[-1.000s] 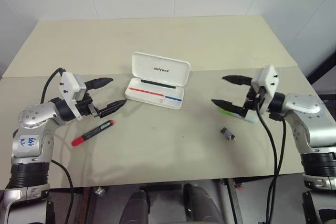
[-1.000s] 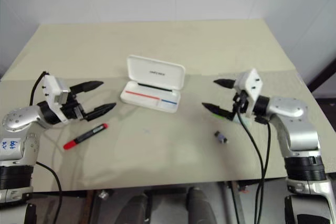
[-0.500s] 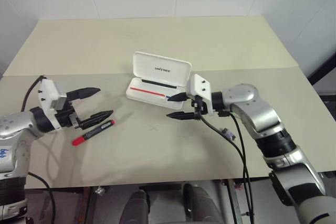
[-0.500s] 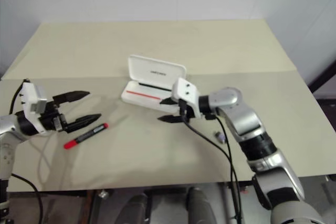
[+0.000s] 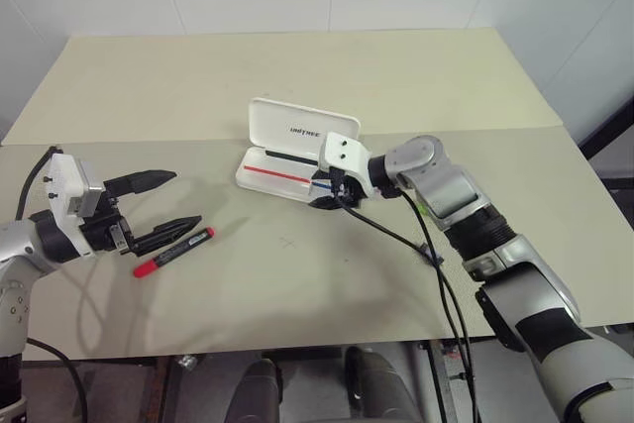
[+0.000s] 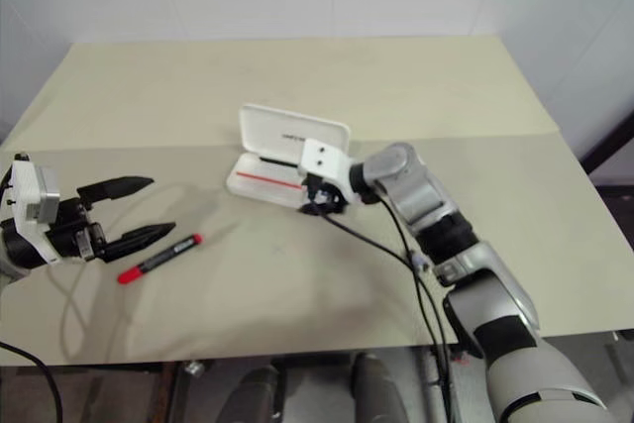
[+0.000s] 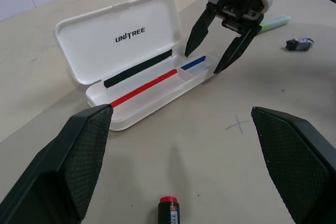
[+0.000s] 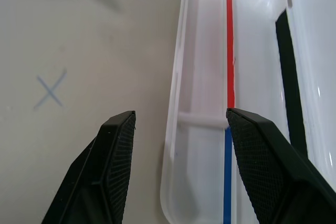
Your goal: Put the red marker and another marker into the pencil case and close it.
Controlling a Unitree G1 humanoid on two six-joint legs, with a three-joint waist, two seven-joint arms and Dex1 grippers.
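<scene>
My right gripper grabs the pencil case's tray by the tray's rim (image 8: 170, 140) opposite the lid next, to ready the pencil case for the markers.
The white pencil case (image 5: 297, 151) lies open mid-table, its lid printed UNITREE standing up behind the tray. My right gripper (image 5: 327, 195) hangs open and empty over the tray's right end, fingers astride the front rim (image 8: 176, 124). To the left, the red marker (image 5: 176, 251) lies flat on the table. Beside it, my left gripper (image 5: 186, 197) is wide open, holding nothing and pointing toward the case. The green marker (image 7: 275, 22) rests on the table beyond the right gripper (image 7: 203, 62).
A small dark object (image 7: 299, 43) lies near the green marker. A faint pencilled cross (image 7: 239, 125) marks the table in front of the case. The beige table (image 5: 297, 76) stretches back toward a white wall. A black cable trails from my right wrist across the table.
My right arm swung left from the green marker to the case, its fingers narrowing and carrying nothing. My left gripper drew back to the left, away from the case.
</scene>
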